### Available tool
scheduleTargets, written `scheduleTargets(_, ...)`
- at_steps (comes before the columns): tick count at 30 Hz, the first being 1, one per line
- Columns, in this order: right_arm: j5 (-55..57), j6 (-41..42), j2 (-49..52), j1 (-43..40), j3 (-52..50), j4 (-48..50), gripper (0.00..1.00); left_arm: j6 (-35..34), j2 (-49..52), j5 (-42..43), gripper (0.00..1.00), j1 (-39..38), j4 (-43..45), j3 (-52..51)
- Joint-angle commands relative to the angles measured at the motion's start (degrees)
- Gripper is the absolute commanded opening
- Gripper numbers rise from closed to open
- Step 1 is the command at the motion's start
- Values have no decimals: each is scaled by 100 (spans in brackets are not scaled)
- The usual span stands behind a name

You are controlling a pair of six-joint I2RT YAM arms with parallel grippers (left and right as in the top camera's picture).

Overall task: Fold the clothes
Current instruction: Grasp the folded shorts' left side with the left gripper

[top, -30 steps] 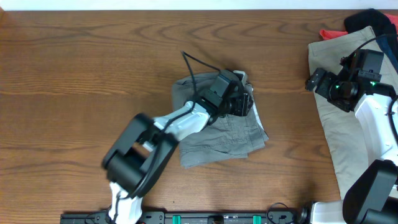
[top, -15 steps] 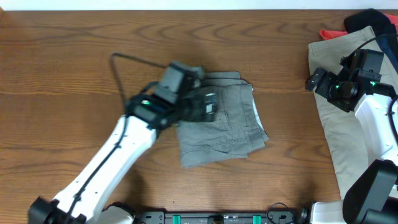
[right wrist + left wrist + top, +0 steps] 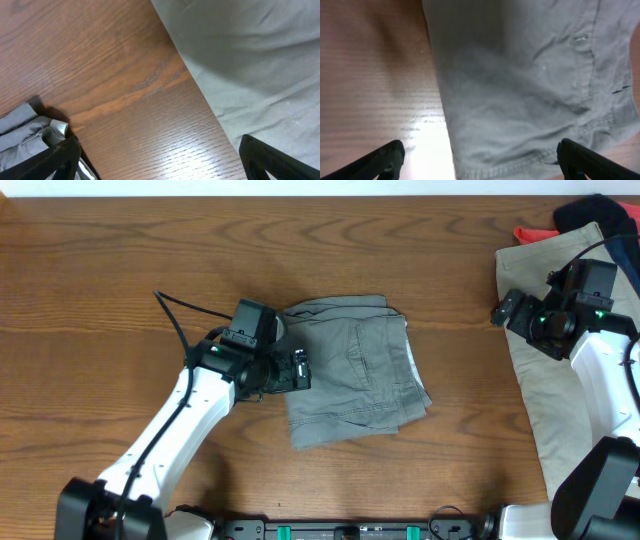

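I need to grab the folded grey-green shorts (image 3: 360,375) next by their smooth side edge (image 3: 290,400) with my left gripper, so that I can move them aside still folded.
The folded grey-green shorts (image 3: 360,375) lie in the middle of the table; the left wrist view shows their left edge and hem (image 3: 530,85). My left gripper (image 3: 298,370) is open and empty, hovering at the shorts' left edge, one finger over bare wood and one over cloth (image 3: 480,162). My right gripper (image 3: 508,308) is open and empty above bare wood (image 3: 160,160) beside the large tan shorts (image 3: 560,370), whose cloth shows in the right wrist view (image 3: 260,60). A corner of the grey-green shorts shows at the lower left of that view (image 3: 30,132).
A red piece (image 3: 535,232) and a dark navy piece (image 3: 600,210) lie at the far right back corner, partly under the tan shorts. A black cable (image 3: 180,320) loops off my left arm over the wood. The table's front rail (image 3: 350,530) runs along the near edge.
My left arm has swung left, off the top of the grey-green shorts to their left edge; the shorts now lie uncovered and folded. The right arm has not moved.
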Motion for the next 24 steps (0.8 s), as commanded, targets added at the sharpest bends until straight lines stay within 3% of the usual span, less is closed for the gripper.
scheduleTargets(1, -2, -105, 13, -7, 66, -7, 99, 205, 247, 267, 98, 234, 184, -96)
scheduleTargets(9, -2, -105, 13, -7, 66, -7, 99, 874, 1237, 1134, 98, 883, 409, -96)
scheduleTargets(22, -2, -105, 13, -7, 66, -7, 99, 1150, 2026, 2365, 100, 750, 977, -96)
scheduleTargets(24, -2, -105, 13, -7, 66, -7, 99, 1150, 2083, 2367, 85, 750, 1064, -96)
